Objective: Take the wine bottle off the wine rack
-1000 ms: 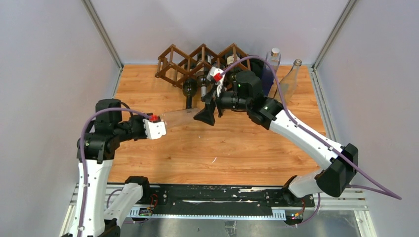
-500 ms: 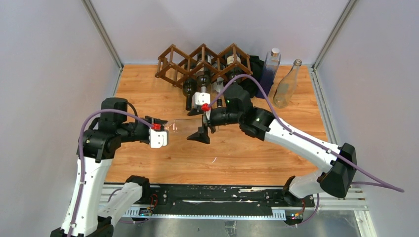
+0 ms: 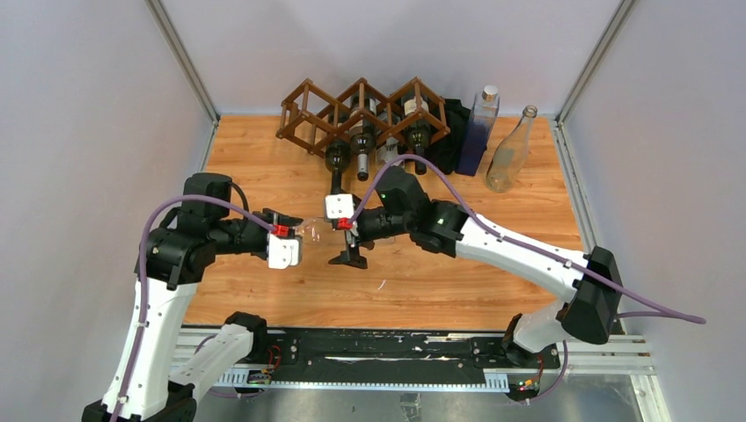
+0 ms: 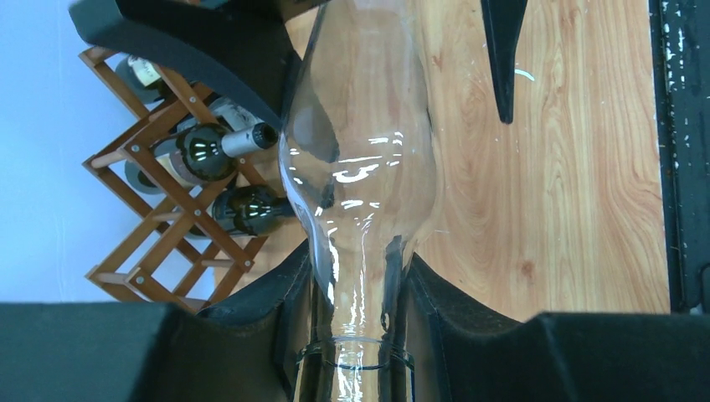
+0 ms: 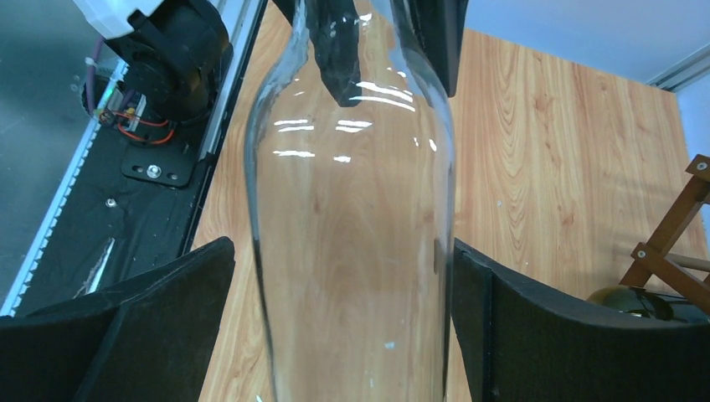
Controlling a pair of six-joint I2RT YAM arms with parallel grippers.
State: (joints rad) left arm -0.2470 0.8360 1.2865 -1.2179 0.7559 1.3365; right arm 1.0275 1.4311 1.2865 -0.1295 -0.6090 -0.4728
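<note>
My right gripper grabs the clear glass bottle by its body next, so the bottle's base stays free to stand on the tabletop.
A clear glass wine bottle hangs lying level above the table, off the wine rack. My left gripper is shut on its neck; in the left wrist view both black fingers press the neck of the bottle. My right gripper is open and straddles the bottle's body. One finger lies against the glass, and the other finger stands off with a gap. The dark brown rack holds several dark bottles.
A tall blue-tinted bottle and a clear bottle stand upright at the back right, beside a black cloth. Grey walls close in the table on three sides. A black rail runs along the near edge.
My right arm has swung left and nearer from the rack, bringing its open jaws around the bottle's body. The left gripper has kept its hold on the neck, shifting slightly.
</note>
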